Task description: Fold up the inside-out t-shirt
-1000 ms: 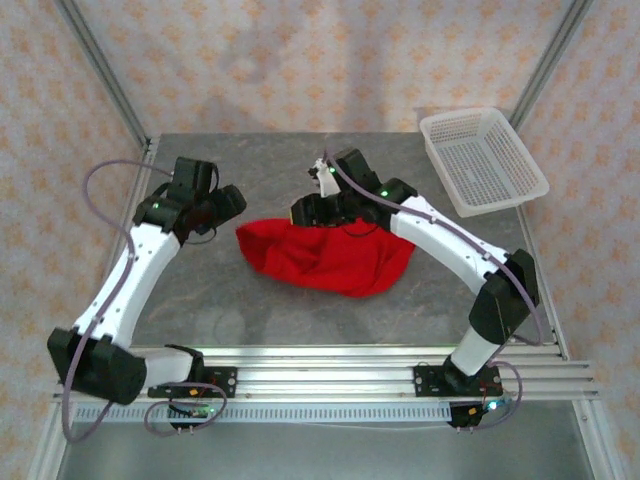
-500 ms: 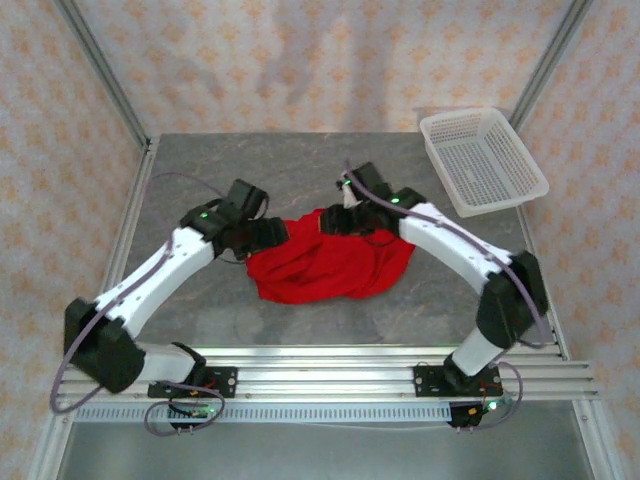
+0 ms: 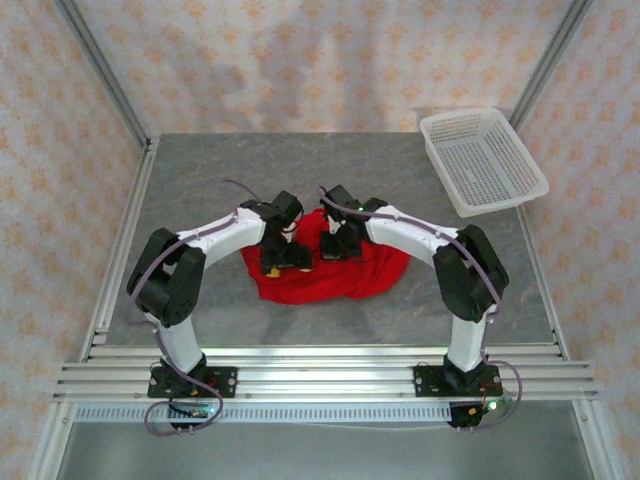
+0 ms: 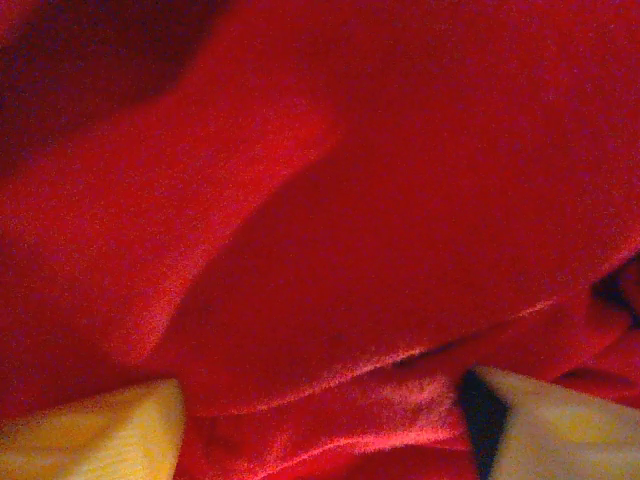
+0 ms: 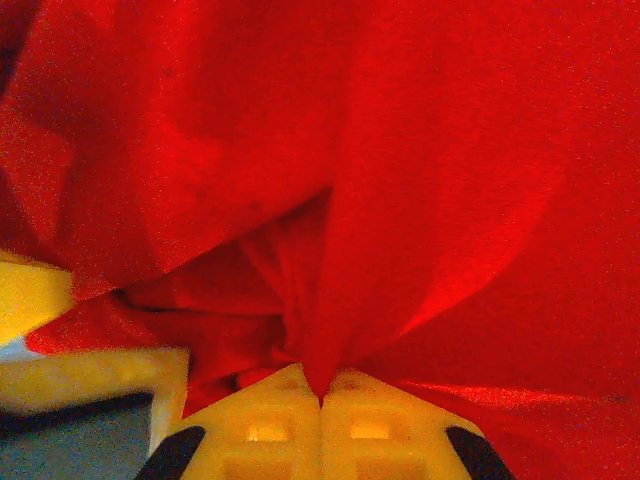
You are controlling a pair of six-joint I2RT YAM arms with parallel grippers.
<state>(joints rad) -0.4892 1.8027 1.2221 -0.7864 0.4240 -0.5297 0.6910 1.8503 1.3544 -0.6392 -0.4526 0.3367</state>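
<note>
My left gripper takes hold of the red t-shirt's folds beside my right gripper's pinched fold next, to spread the t-shirt for folding.
The inside-out t-shirt (image 3: 345, 278) lies as a crumpled red heap in the middle of the grey table. My left gripper (image 3: 283, 262) is pressed down onto its left part. In the left wrist view its yellow fingers (image 4: 88, 432) stand wide apart, open, with folds of red fabric (image 4: 330, 250) between them. My right gripper (image 3: 334, 246) sits on the heap's upper middle, close beside the left one. In the right wrist view the right gripper (image 5: 322, 388) is shut, with a pinched ridge of the shirt (image 5: 330, 290) rising from between its yellow tips.
A white mesh basket (image 3: 483, 160) stands at the back right corner, apart from the shirt. Bare grey tabletop (image 3: 200, 180) surrounds the heap. Metal frame posts rise at the back corners and a rail (image 3: 320, 375) runs along the near edge.
The left arm swung in from the left and came down on the shirt. The right gripper moved a little toward the centre and shut on a fold. The heap stayed about as wide as before.
</note>
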